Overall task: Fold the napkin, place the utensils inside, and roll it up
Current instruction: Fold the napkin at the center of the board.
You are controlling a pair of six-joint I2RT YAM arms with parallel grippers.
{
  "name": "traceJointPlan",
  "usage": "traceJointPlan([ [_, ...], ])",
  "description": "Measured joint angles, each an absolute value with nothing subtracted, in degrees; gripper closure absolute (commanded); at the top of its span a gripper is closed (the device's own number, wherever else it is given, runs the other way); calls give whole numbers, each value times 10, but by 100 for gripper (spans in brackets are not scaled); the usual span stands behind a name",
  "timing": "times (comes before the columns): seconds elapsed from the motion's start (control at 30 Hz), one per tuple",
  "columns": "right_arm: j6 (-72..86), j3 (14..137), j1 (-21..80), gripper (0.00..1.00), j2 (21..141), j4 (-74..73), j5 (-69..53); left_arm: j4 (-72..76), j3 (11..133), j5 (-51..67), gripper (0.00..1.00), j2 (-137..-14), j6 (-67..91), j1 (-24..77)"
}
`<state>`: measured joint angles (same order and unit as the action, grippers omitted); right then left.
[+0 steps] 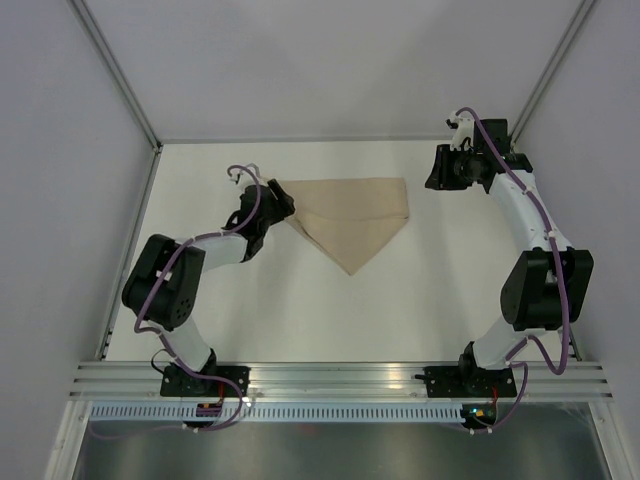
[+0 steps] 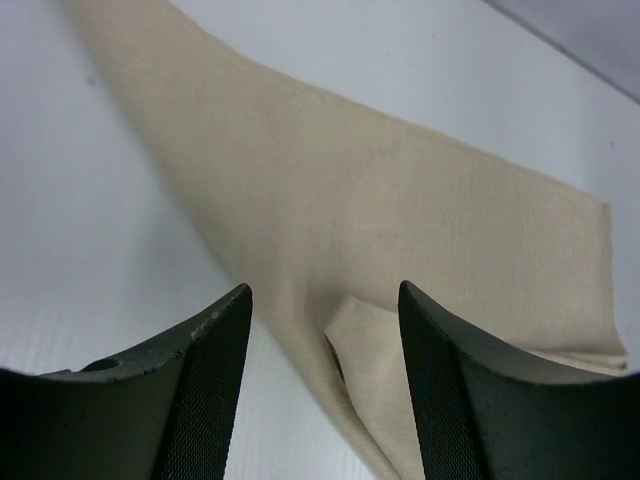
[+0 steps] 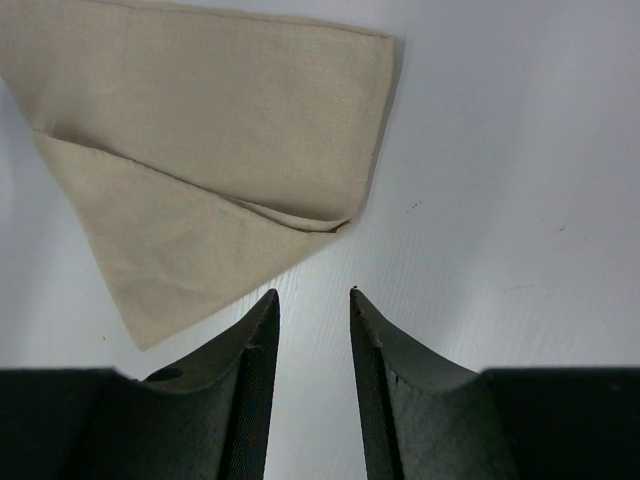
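Note:
To fold the beige napkin (image 1: 350, 218), my left gripper should next grip the napkin's far left corner, further outward than the gripper is now, so that corner can cross inward.
The beige napkin (image 1: 350, 218) lies folded on the white table, roughly a triangle with its point toward the arms. My left gripper (image 1: 283, 208) is open over the napkin's slanting left edge, short of the far left corner; in the left wrist view its gripper (image 2: 325, 290) straddles the cloth (image 2: 400, 220), with a folded layer edge between the fingers. My right gripper (image 1: 432, 170) is open and empty just right of the napkin's right corner; in the right wrist view the gripper (image 3: 313, 292) sits over bare table just short of the napkin (image 3: 220, 130). The fork is out of view.
The white table (image 1: 450, 290) is bounded by grey walls at the back and sides and by an aluminium rail (image 1: 340, 378) at the near edge, where both arm bases sit.

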<state>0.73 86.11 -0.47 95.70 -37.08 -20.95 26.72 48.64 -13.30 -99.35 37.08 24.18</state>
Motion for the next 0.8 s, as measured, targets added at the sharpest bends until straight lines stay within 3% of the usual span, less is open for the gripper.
traceJointPlan([
  [0.27, 7, 861, 2, 60, 957, -371, -210, 167, 605, -134, 33, -1015, 397, 105],
  [0.43, 7, 861, 13, 60, 957, -372, -212, 128, 697, -103, 39, -1082, 412, 48],
  [0.8, 7, 861, 13, 61, 957, -372, -212, 73, 747, -43, 38, -1186, 440, 28],
])
